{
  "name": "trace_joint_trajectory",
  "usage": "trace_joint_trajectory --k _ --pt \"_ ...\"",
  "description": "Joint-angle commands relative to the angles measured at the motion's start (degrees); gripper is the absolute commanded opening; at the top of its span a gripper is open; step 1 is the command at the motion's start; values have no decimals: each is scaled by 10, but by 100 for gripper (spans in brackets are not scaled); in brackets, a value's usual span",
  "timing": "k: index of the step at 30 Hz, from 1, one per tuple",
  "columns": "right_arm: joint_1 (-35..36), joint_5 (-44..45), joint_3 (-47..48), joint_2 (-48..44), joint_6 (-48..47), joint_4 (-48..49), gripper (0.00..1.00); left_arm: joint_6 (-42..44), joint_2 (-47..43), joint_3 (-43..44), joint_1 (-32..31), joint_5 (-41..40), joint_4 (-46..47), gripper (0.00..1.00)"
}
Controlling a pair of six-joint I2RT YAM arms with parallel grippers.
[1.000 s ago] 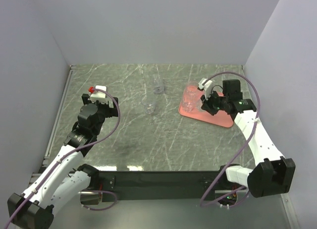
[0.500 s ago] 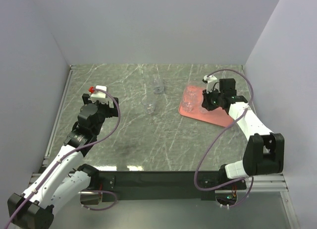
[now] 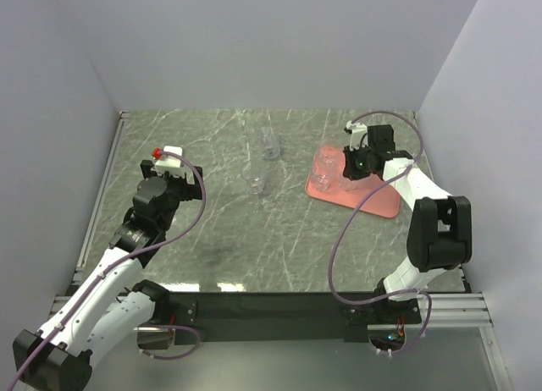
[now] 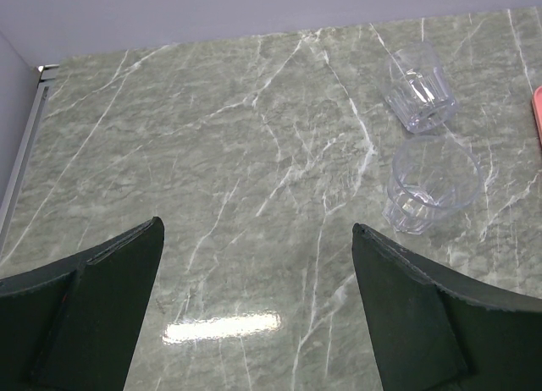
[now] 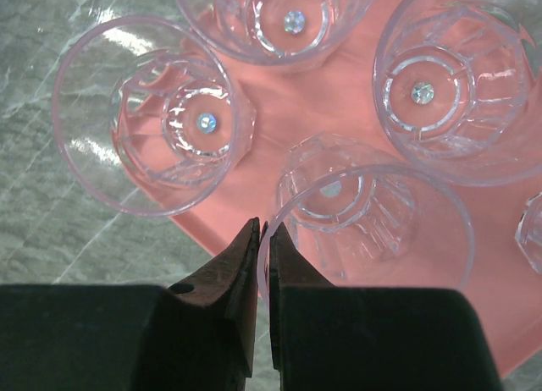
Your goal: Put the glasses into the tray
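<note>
My right gripper releases the glass now, since the glass's base is over a flat, free spot and the glass would come to rest on the tray.
The salmon-pink tray lies at the right of the table. My right gripper is over its far end, shut on the rim of a clear glass, with one finger inside and one outside the wall. I cannot tell if this glass rests on the tray. Three more glasses stand upright on the tray around it. Two glasses are on the table, the farther one lying on its side and the nearer one standing. My left gripper is open and empty, well to their left.
In the left wrist view the two table glasses sit ahead and to the right of my open left gripper. A further glass edge shows at the right of the right wrist view. Walls enclose the table on three sides.
My right gripper has moved toward the far end of the tray with the glass in it, and its arm has swung round. The left arm has not moved.
</note>
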Motion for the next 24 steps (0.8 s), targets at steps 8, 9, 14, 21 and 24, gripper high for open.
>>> trace_joint_trajectory --k 8,9,14,21,24 --pt "7 -4 49 18 4 17 13 -9 0 19 2 11 8 98" --pt "9 -5 48 18 2 16 14 -9 0 19 2 11 8 98" --pt "10 -7 47 15 1 15 23 -9 1 19 2 10 7 99" --pt "10 -9 48 -7 -10 9 34 -9 4 18 3 11 9 99" --pt "10 -13 47 -34 -18 6 37 -12 7 18 2 13 10 99"
